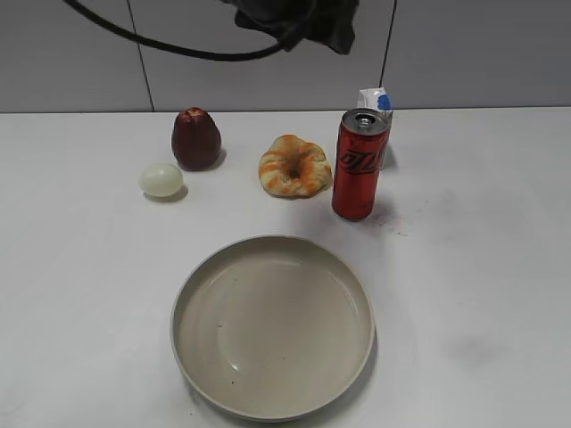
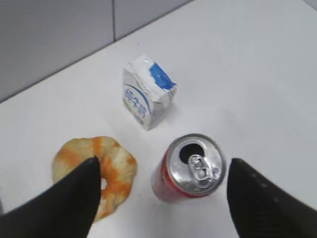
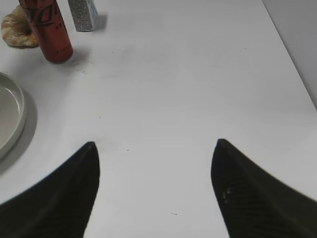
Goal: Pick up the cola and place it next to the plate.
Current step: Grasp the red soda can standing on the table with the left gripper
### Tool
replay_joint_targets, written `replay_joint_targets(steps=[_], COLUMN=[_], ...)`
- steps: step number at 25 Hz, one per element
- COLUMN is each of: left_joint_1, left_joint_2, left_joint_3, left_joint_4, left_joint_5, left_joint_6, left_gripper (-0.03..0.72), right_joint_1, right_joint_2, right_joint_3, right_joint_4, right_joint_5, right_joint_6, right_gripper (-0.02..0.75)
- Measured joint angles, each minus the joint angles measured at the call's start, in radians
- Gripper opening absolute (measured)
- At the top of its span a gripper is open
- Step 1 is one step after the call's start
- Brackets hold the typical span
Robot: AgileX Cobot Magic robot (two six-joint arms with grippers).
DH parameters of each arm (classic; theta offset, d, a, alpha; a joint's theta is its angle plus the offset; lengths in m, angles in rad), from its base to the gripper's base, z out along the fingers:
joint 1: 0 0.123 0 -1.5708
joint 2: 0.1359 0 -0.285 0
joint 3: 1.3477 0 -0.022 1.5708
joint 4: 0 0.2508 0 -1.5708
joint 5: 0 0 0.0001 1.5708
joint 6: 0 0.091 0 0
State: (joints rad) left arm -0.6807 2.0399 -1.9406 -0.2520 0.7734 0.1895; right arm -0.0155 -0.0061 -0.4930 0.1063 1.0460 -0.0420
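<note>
The ring-shaped bread (image 1: 295, 167) lies close beside the cola's lower half, so my left gripper should next grab the cola by its upper sides, just under the silver top.
The cola (image 1: 359, 169) is a tall red can with a silver top, standing upright behind the plate's far right. The plate (image 1: 268, 330) is a wide beige dish at the front centre, and it holds nothing. My left gripper (image 2: 163, 159) is open and hangs above the cola (image 2: 195, 166), with one finger to each side and no contact. In the exterior view only a dark part of it (image 1: 303, 22) shows at the top edge. My right gripper (image 3: 155, 142) is open and empty over bare table. The cola (image 3: 49, 29) and the plate's rim (image 3: 7, 114) lie far to its left.
A small white-and-blue carton (image 1: 376, 102) (image 2: 147, 96) stands just behind the cola. An orange ring-shaped bread (image 1: 293, 167) (image 2: 116, 163) lies to the cola's left. A dark red fruit (image 1: 195, 138) and a pale egg (image 1: 161, 180) sit further left. A grey wall runs behind.
</note>
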Motion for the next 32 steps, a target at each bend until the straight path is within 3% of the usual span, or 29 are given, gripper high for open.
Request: replay_joint_targets(steps=[6,32], left_joint_1=[-0.047,-0.059], left_joint_2=[0.145,0.300], left_joint_3=[-0.200,-0.215], left_joint_4=[-0.063,-0.069], left_joint_5=[0.140,0.095], left_joint_6=[0.026,0.029], left_gripper=[0.657,0.658], right_joint_1=[0.000,0.000], right_joint_2=[0.000,0.000], right_joint_3=[0.000,0.000], right_joint_4=[0.000,0.000], right_joint_5=[0.000,0.000], right_joint_6=[0.000,0.000], right_gripper=[0.536,0.536])
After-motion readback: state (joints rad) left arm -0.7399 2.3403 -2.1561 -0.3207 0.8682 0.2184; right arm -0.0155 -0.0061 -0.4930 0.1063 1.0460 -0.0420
